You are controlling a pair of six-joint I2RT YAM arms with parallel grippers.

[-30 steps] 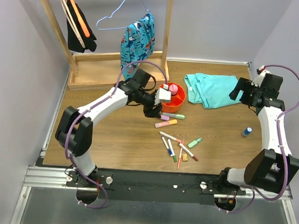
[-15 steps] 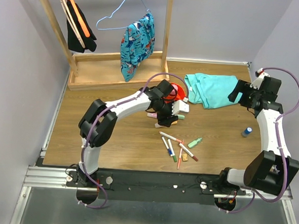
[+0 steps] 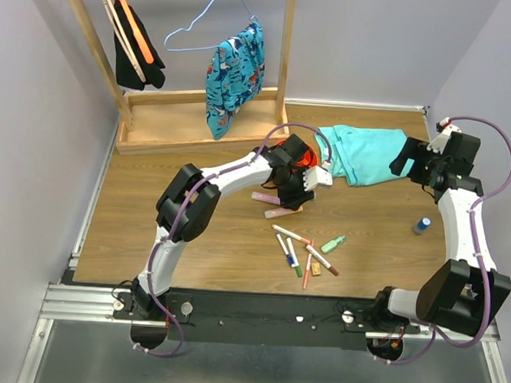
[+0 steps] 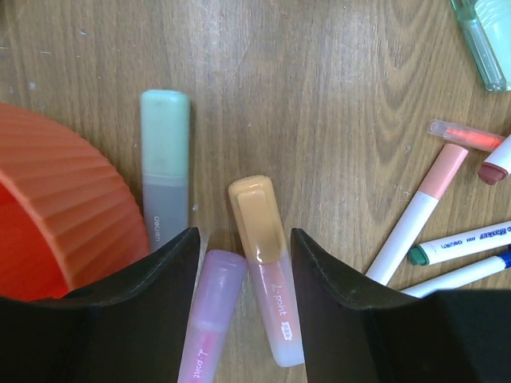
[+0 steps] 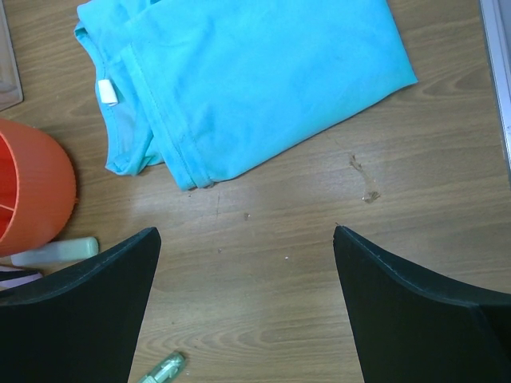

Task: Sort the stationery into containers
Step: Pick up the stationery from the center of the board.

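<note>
My left gripper would leave that highlighter on the tabletop if I lifted it now, because its fingers stand open around the orange-capped highlighter [image 3: 284,212] [image 4: 267,267].
My left gripper [image 4: 243,233] is open and low over the table, its jaws straddling two highlighters that lie side by side: a purple-pink one [image 4: 209,319] and an orange-capped one [image 4: 263,263]. A green highlighter [image 4: 164,167] lies just left of them, against the orange-red bowl [image 4: 56,223]. From above, the left gripper [image 3: 297,194] covers part of the bowl [image 3: 303,156]. Several thin pens [image 3: 302,251] and a green item [image 3: 333,244] lie scattered nearer the front. My right gripper [image 5: 245,231] is open wide and empty above bare wood.
A folded teal shirt [image 3: 362,153] lies right of the bowl, below my right gripper [image 3: 411,156]. A small blue bottle [image 3: 422,225] stands at the right. The wooden rack base [image 3: 190,127], with hanging clothes above it, runs along the back left.
My left gripper has swung from beside the bowl to the highlighters in front of it and come down over them. The right arm has not moved.
</note>
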